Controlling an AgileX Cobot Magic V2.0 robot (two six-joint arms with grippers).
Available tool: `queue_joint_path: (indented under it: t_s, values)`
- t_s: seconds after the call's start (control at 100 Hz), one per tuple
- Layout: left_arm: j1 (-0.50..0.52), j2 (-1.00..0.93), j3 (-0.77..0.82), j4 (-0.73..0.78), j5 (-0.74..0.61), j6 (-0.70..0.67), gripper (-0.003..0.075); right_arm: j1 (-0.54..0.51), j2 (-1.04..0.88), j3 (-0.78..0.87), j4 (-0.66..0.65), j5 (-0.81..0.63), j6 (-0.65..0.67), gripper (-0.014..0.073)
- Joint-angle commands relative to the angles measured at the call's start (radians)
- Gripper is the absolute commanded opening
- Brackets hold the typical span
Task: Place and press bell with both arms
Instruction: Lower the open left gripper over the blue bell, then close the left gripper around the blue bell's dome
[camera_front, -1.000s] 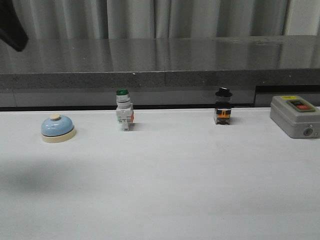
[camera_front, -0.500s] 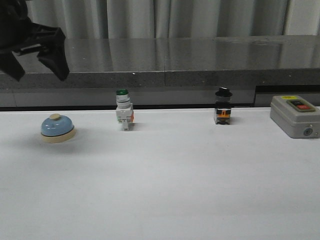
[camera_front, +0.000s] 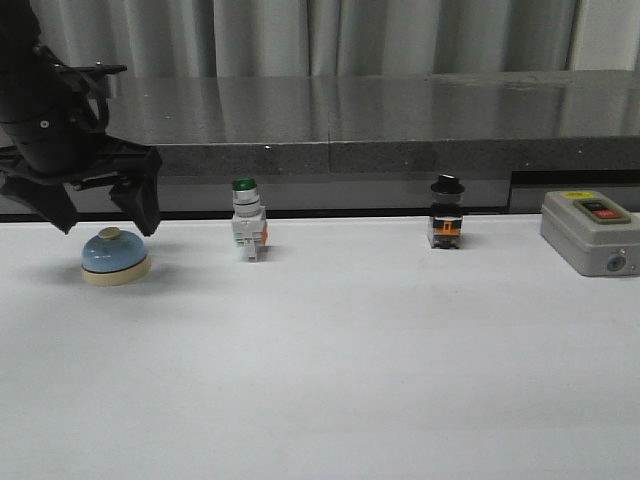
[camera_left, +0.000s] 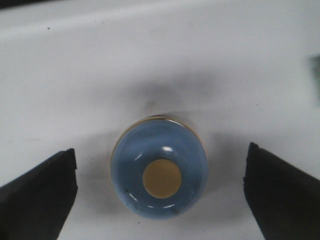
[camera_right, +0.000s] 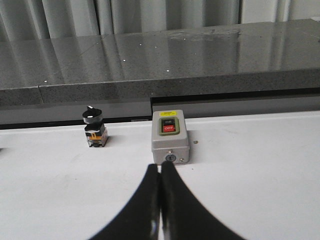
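Note:
My left gripper is too high to close on the bell yet and should go down first. The ends of its fingers are level with the cream button, above the sides of the blue dome.
The light-blue bell (camera_front: 115, 256) with its cream base and button stands on the white table at the far left. My left gripper (camera_front: 104, 216) hangs just above it, open wide, one finger on each side. The left wrist view looks straight down on the bell (camera_left: 160, 175), which lies between the two black fingers (camera_left: 37, 192) with clear gaps on both sides. My right gripper (camera_right: 160, 167) is shut and empty, low over the table, and does not show in the front view.
A green-capped white push-button switch (camera_front: 247, 232) stands right of the bell. A black-capped switch (camera_front: 446, 226) stands at mid-right. A grey box with red and green buttons (camera_front: 590, 232) sits at the far right, just beyond my right fingertips (camera_right: 170, 140). A dark stone ledge (camera_front: 400, 120) runs behind.
My left arm has come down from the upper left corner and now hangs right over the bell with its fingers spread. Nothing on the table has moved.

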Motion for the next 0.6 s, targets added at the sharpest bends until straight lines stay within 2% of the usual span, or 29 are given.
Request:
queue_joint_path:
  t_s: [0.0, 0.59]
  values:
    - [-0.006, -0.032, -0.032, -0.009, -0.043, 0.000, 0.0640, -0.001, -0.019, -0.013, -0.012, -0.082, -0.001, -0.0060]
    - [-0.006, 0.003, -0.032, -0.009, -0.048, 0.000, 0.0639, -0.001, -0.019, -0.013, -0.012, -0.082, -0.001, -0.0060]
